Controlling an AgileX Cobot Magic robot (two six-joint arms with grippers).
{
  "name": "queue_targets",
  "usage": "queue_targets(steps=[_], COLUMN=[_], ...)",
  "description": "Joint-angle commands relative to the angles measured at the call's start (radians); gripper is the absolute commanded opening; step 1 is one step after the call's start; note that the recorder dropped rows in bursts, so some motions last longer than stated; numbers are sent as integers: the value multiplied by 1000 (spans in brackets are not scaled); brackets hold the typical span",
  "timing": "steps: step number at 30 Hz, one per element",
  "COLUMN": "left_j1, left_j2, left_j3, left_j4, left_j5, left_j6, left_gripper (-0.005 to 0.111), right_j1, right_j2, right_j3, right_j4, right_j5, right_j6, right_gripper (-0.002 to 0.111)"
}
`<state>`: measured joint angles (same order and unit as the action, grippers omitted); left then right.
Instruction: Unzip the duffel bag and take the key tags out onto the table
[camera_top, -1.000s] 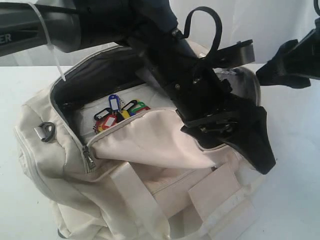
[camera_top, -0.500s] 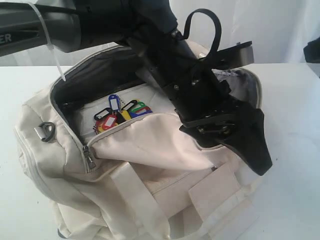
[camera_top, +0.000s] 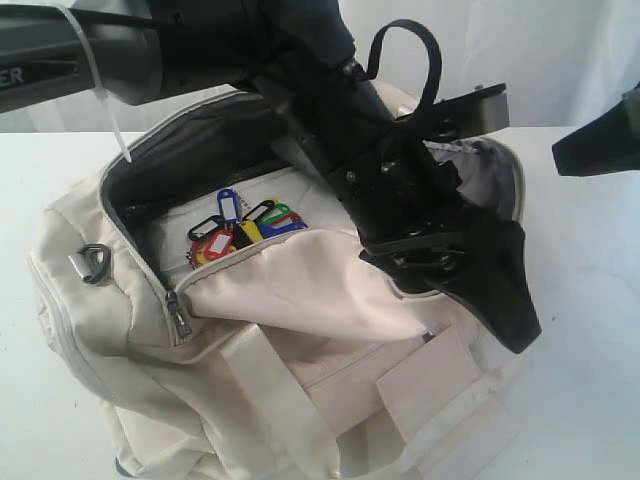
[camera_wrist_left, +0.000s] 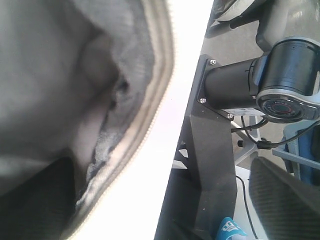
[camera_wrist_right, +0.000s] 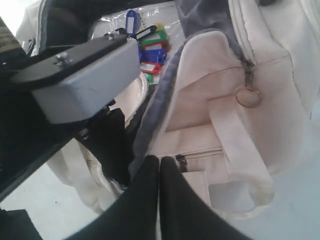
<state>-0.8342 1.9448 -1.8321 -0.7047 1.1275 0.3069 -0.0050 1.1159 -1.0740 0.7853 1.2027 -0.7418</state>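
Note:
The robot's left gripper needs to open the duffel bag wide so that the key tags can be reached, so next it should take the bag's flap by its zippered rim (camera_wrist_left: 136, 144).
The cream duffel bag (camera_top: 300, 300) lies on the white table (camera_top: 590, 300) with its main zip open and its dark grey lining showing. The key tags (camera_top: 238, 226), red, blue, green and yellow, lie inside near the left end, also visible in the right wrist view (camera_wrist_right: 150, 47). My left gripper (camera_top: 500, 300) reaches across to the bag's right end, at its rim; its jaws are hidden. The left wrist view shows grey lining (camera_wrist_left: 75, 75) and zip teeth (camera_wrist_left: 145, 135). My right gripper (camera_wrist_right: 159, 161) is shut on nothing and hovers right of the bag (camera_top: 600, 145).
A zip pull (camera_top: 180, 322) hangs at the left end of the opening, and a grey strap ring (camera_top: 93, 262) sits on the bag's left end. The front pocket zip (camera_wrist_right: 181, 162) is shut. A camera on a black mount (camera_wrist_left: 285, 80) stands beyond the table edge.
My right gripper nearly left the exterior view at the right and has come partly back in. The left arm, the bag and the key tags have barely moved.

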Motion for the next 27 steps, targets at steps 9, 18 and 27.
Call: queue_targets(steps=[9, 18, 27], left_j1=[-6, -6, -6], left_j2=[-13, -13, -13], left_j3=[4, 4, 4], left_j4=[-9, -11, -11], left_j5=[94, 94, 94], left_j6=[8, 8, 4], left_gripper=[93, 93, 93], right_j1=[-15, 63, 94], right_j2=[21, 21, 24], right_j3=[49, 165, 272], right_j4=[80, 102, 48], right_j5=[18, -35, -271], right_j6=[-40, -95, -92], right_gripper=[18, 55, 0])
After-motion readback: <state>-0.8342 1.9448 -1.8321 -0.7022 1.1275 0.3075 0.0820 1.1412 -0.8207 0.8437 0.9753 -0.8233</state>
